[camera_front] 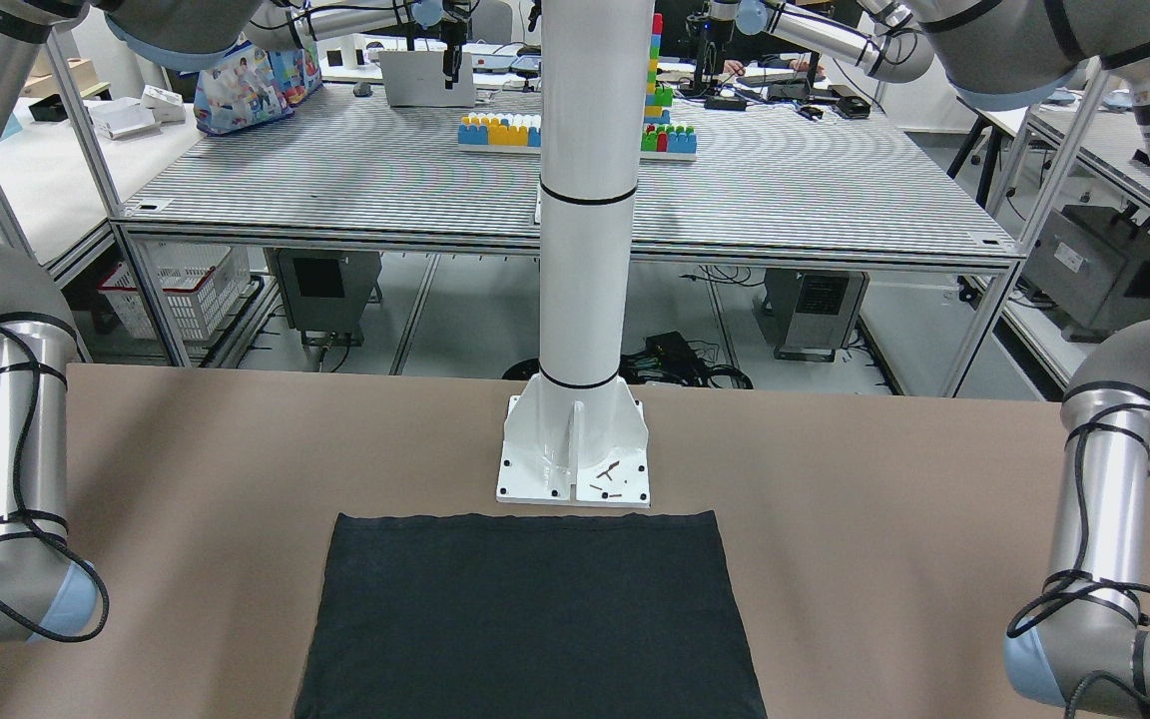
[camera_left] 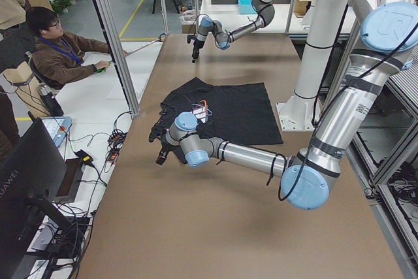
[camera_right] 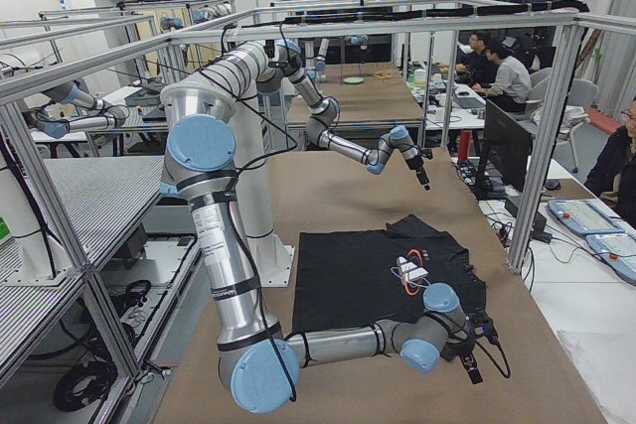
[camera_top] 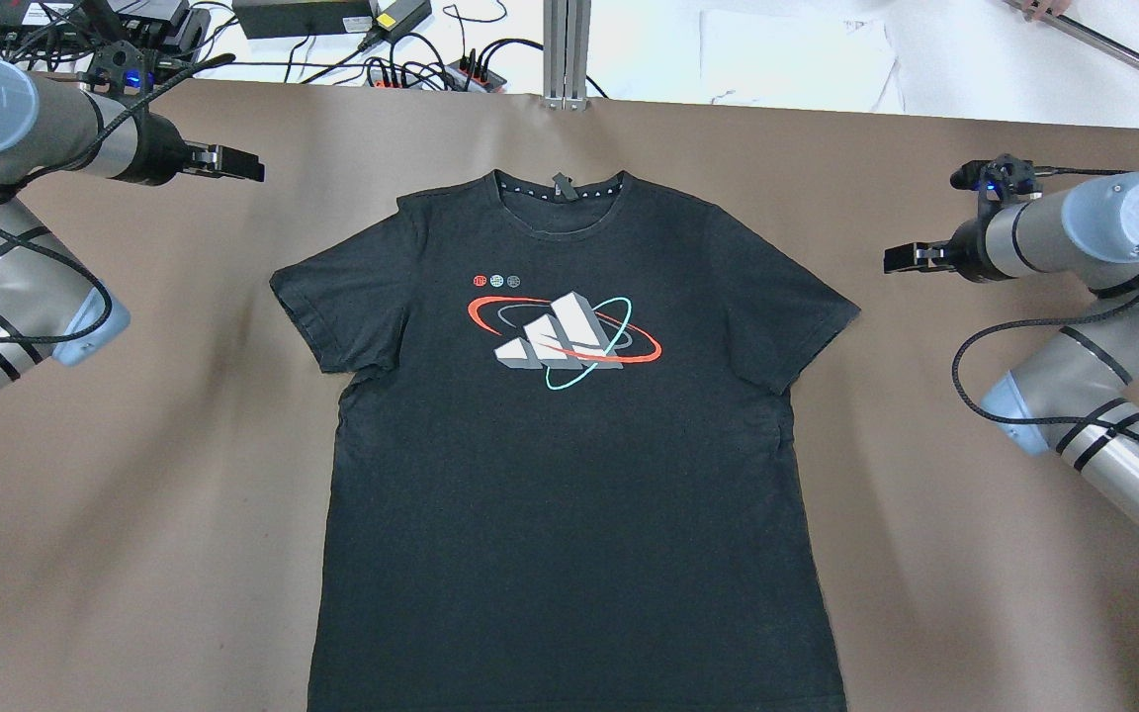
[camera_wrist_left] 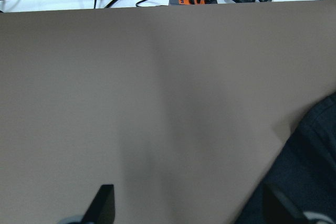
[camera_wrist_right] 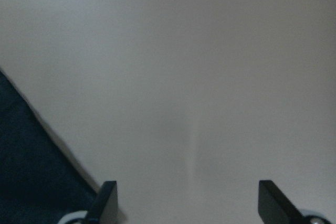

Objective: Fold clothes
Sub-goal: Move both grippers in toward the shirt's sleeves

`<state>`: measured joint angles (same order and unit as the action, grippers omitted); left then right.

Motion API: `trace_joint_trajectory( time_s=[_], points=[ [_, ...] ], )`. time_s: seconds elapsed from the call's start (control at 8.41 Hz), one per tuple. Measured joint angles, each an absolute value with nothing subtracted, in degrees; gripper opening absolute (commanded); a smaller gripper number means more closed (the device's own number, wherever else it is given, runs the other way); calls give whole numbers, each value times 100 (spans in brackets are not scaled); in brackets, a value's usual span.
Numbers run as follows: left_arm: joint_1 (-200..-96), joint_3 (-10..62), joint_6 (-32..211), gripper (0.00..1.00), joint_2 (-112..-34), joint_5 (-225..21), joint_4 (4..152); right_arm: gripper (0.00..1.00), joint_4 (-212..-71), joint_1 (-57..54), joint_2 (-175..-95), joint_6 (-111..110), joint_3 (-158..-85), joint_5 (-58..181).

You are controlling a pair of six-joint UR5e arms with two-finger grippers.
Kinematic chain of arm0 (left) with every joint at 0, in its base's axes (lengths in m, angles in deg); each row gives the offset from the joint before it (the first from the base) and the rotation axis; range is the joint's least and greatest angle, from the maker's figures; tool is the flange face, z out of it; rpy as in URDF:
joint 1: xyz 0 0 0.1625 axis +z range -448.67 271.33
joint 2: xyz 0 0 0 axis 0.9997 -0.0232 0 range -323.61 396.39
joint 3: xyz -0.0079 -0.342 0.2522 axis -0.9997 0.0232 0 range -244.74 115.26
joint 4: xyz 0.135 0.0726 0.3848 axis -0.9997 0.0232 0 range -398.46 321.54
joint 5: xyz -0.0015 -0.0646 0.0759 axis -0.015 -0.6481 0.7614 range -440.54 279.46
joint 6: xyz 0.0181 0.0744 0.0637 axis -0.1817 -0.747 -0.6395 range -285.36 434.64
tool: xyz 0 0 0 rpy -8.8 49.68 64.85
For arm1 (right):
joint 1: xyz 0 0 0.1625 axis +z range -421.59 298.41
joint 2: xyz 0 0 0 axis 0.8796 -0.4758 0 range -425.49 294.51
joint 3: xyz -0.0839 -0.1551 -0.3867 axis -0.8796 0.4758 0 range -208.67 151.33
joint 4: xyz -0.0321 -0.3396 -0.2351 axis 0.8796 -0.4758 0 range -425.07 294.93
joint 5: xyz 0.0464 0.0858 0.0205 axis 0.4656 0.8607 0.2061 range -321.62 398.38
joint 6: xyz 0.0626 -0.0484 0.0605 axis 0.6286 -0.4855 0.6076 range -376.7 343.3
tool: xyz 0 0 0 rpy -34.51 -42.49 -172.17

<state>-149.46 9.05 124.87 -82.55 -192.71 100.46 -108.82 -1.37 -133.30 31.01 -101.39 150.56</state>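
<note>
The robot's right gripper will next grab the black T-shirt (camera_front: 529,623) by its sleeve, to fold the sleeve in over the shirt's front.
A black T-shirt (camera_top: 569,475) with a white, red and teal logo lies flat and face up in the middle of the brown table (camera_top: 134,494), collar at the far side. Its hem shows in the front-facing view (camera_front: 535,619). My left gripper (camera_top: 251,166) hovers open and empty beyond the shirt's left sleeve; its wrist view shows spread fingers (camera_wrist_left: 102,205) over bare table and a sleeve edge (camera_wrist_left: 315,150). My right gripper (camera_top: 894,259) hovers open and empty just off the right sleeve; its wrist view shows spread fingers (camera_wrist_right: 105,200) and a corner of the shirt (camera_wrist_right: 26,171).
The robot's white pedestal (camera_front: 575,449) stands at the near table edge by the hem. Cables and power strips (camera_top: 382,59) lie past the far edge. A seated operator (camera_left: 62,57) and a monitor (camera_left: 26,181) are beside the table.
</note>
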Motion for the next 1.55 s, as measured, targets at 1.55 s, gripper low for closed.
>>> trace_joint_trajectory(
  time_s=[1.55],
  points=[
    [-14712,882,12674,100,-8418,-18933,10032,65,-10841,-941,-13177,3839,-10074,14622]
  ],
)
